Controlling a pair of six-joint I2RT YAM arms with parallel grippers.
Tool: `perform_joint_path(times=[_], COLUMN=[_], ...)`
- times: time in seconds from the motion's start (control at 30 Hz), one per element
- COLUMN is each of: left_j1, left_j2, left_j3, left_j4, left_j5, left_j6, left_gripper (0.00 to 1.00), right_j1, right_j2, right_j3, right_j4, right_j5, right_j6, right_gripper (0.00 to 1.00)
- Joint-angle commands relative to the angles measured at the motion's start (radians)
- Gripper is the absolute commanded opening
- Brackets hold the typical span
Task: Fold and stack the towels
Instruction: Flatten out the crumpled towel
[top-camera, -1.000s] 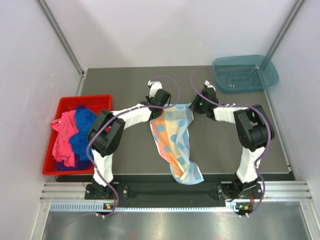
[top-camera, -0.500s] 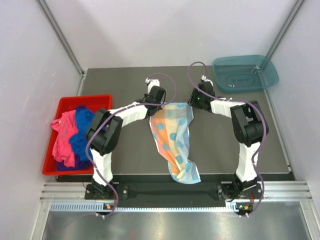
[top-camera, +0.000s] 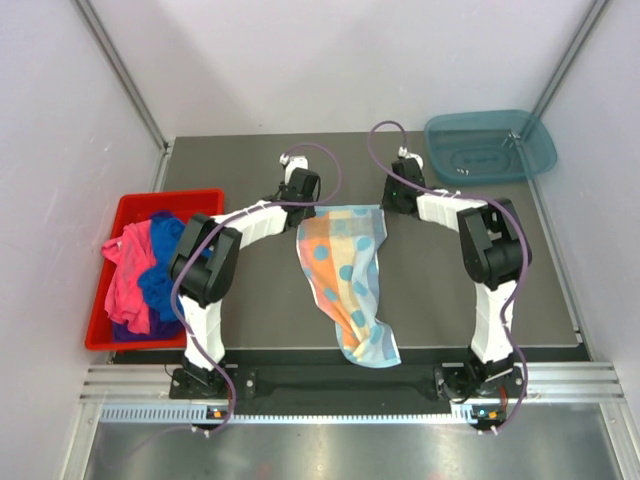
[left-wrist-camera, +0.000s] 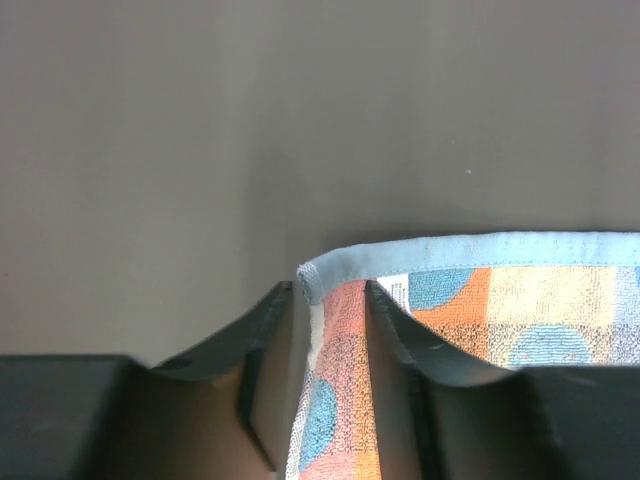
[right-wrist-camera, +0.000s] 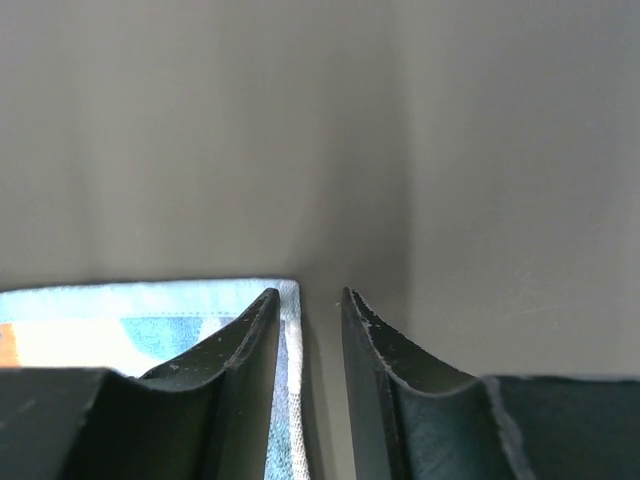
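Observation:
My left gripper pinches the towel's far corner (left-wrist-camera: 315, 278) at its blue hem (left-wrist-camera: 500, 300) next, to fold the stretched edge over.
A towel (top-camera: 345, 270) with orange, blue and cream stripes and blue dots lies on the dark table. Its far edge is stretched flat and its near end is crumpled by the front edge. My left gripper (top-camera: 303, 203) stands at the towel's far left corner. In the left wrist view the jaws (left-wrist-camera: 330, 290) are a little apart, with the corner and its blue hem (left-wrist-camera: 500, 300) between them. My right gripper (top-camera: 393, 203) stands at the far right corner. In the right wrist view (right-wrist-camera: 308, 292) its jaws are narrowly open. The towel's edge (right-wrist-camera: 150, 320) lies by the left finger, with bare table in the gap.
A red bin (top-camera: 130, 205) at the left table edge holds several pink and blue cloths (top-camera: 150, 270). A teal tray (top-camera: 490, 145) sits at the far right corner. Grey walls close in the sides and back.
Both grippers have moved farther from the bases, carrying the towel's far edge with them. That edge now lies wider and straighter, and the left corner shows.

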Motion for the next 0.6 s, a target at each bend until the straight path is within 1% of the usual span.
perform_joint_path(times=[0.0,0.1,0.3,0.57], left_j1=[0.007,0.011,0.027,0.050], left_j2=[0.002,0.019,0.045,0.068], left_j3=[0.000,0.016,0.048,0.045], left_j4=[0.041,0.032,-0.001,-0.008], left_j5=[0.026,0.024,0.023,0.035], left_j6=[0.003,0.004,-0.006,-0.035], left_gripper=[0.41,0.45,0.47,0.46], right_j1=[0.015,0.029,0.052,0.060], right_j2=[0.024,0.039,0.053,0.071], right_j3=[0.041,0.071,0.093,0.105], right_j4=[-0.035,-0.061,-0.082,-0.099], right_j5=[0.029,0.031,0.055,0.069], right_j6=[-0.032,-0.039,-0.052,-0.061], right_gripper=[0.33,0.33,0.33,0.29])
